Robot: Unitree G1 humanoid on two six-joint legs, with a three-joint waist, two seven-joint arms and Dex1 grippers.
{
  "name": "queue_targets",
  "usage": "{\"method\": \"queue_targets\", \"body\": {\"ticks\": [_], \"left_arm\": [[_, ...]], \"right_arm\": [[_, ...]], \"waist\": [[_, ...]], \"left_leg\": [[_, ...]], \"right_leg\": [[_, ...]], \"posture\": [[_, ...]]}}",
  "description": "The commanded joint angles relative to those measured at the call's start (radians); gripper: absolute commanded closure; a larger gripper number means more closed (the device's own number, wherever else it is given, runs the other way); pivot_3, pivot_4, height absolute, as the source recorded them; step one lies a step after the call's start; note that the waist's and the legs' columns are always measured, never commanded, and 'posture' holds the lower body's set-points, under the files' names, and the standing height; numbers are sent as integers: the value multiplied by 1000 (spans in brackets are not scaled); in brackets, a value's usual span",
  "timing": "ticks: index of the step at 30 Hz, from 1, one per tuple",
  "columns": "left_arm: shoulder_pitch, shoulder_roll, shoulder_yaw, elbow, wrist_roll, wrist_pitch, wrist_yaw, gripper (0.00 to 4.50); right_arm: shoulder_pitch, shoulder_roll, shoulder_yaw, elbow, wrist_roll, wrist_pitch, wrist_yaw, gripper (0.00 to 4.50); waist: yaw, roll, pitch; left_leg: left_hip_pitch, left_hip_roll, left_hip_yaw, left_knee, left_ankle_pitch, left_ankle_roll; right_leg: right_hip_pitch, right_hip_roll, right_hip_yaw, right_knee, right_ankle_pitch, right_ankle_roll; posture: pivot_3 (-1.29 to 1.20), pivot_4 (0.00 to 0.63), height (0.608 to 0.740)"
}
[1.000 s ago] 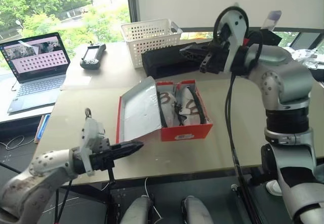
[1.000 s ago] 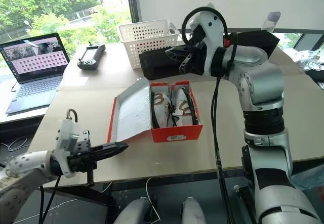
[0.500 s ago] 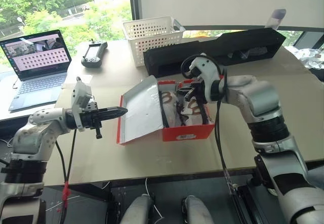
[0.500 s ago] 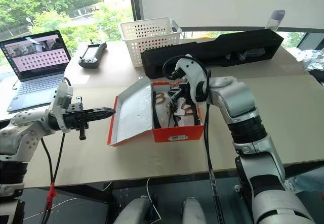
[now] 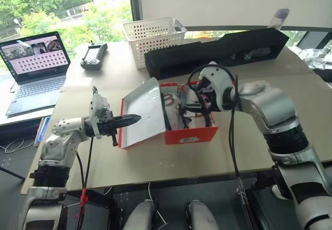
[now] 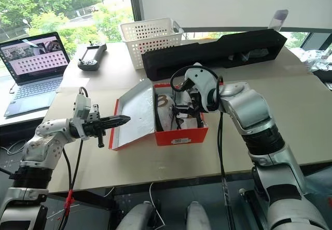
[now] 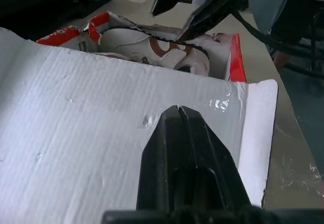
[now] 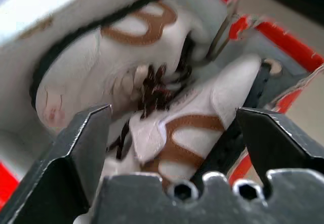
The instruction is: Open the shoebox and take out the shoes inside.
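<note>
I will grab the shoe around its body, with one finger on the sole and the other on the opposite side, with my right gripper to take it out.
The red shoebox (image 5: 191, 135) stands open in the middle of the table. Its lid (image 5: 142, 113) leans out to the left with the pale inside showing. Two white shoes (image 5: 174, 105) with brown trim and dark laces lie side by side in it. My right gripper (image 8: 172, 114) is open and just above the box, its fingers (image 8: 83, 143) over the right-hand shoe (image 8: 192, 128). My left gripper (image 5: 134, 119) is shut and level, its tip (image 7: 178, 110) right at the lid's inner face.
A white perforated basket (image 5: 153, 35) and a long black tray (image 5: 218, 51) stand behind the box. A laptop (image 5: 33, 66) and a black controller (image 5: 93, 55) lie at the far left. Bare table (image 5: 171, 162) runs to the front edge.
My right gripper has come down from by the tray to just above the box and opened over the shoe. My left gripper has moved forward, up to the lid.
</note>
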Motion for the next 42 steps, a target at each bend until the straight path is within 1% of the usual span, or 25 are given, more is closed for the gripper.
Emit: {"method": "queue_targets", "body": {"ticks": [1,5,11,15,18,19,20,25,27,30,33,38,39,42], "left_arm": [[6,4,21,-36,-3,-9,3,4500],[10,9,30,-63,-11,-2,8,4500],[-13,43,50,-122,-28,31,9,4500],[-20,63,58,-156,-37,59,14,4500],[-19,72,67,-178,-40,72,24,4500],[-19,77,70,-187,-44,78,25,4500],[-19,82,73,-195,-48,85,27,4500],[-27,118,89,-217,-67,114,18,4500],[-29,125,93,-219,-69,119,16,4500],[-30,133,101,-227,-81,136,9,4500],[-33,135,108,-234,-99,159,9,4500],[-30,131,106,-231,-104,173,15,4500],[-30,129,106,-230,-105,174,16,4500],[-28,127,104,-232,-107,177,18,4500]], "right_arm": [[3,-45,71,-58,-48,-54,41,58],[11,-38,129,-15,-113,-106,25,58],[14,-6,146,83,-194,-167,1,58],[22,37,127,125,-213,-171,-12,58],[35,57,125,160,-238,-169,-27,58],[38,59,127,169,-247,-166,-32,58],[41,60,131,178,-259,-164,-38,58],[71,98,132,193,-274,-131,-51,58],[84,117,129,194,-277,-122,-57,58],[101,142,122,197,-279,-111,-59,58],[120,161,115,210,-289,-117,-66,813],[128,185,99,231,-297,-124,-74,2554],[127,189,97,236,-299,-125,-76,2805],[124,203,87,246,-301,-128,-82,3835]], "waist": [[-3,0,0],[-3,0,0],[1,-1,0],[1,-3,-2],[-4,-3,-2],[-5,-3,-3],[-5,-4,-3],[-4,-9,-7],[-5,-11,-9],[-7,-13,-11],[-13,-14,-12],[-19,-15,-14],[-19,-15,-14],[-20,-16,-14]], "left_leg": [[0,0,0,0,0,0],[0,0,0,0,0,0],[0,0,0,1,0,0],[5,0,0,2,0,0],[13,1,0,1,-1,1],[14,1,0,1,-1,1],[14,1,0,1,-1,1],[15,1,0,1,-1,1],[18,1,0,1,-1,1],[21,2,0,0,-2,1],[22,3,0,-2,-2,1],[23,3,0,-2,-2,1],[23,3,0,-2,-2,1],[22,3,0,-2,-2,1]], "right_leg": [[0,0,0,0,0,0],[0,0,0,0,0,1],[1,0,0,0,1,1],[5,0,0,-1,0,2],[14,0,0,-3,-4,8],[15,-1,0,-3,-6,7],[15,-1,0,-3,-8,3],[15,-1,-1,-2,-8,3],[16,-2,0,-3,-8,3],[17,-6,0,-3,-9,3],[18,-6,0,-3,-9,3],[18,-7,-1,-3,-10,3],[18,-7,-1,-3,-10,3],[17,-7,-1,-3,-10,3]], "posture": [[0,150,738],[0,150,738],[0,150,738],[0,150,738],[0,150,738],[0,150,738],[0,150,738],[0,150,738],[0,150,738],[0,150,738],[0,150,738],[0,150,738],[0,150,738],[0,150,738]]}}
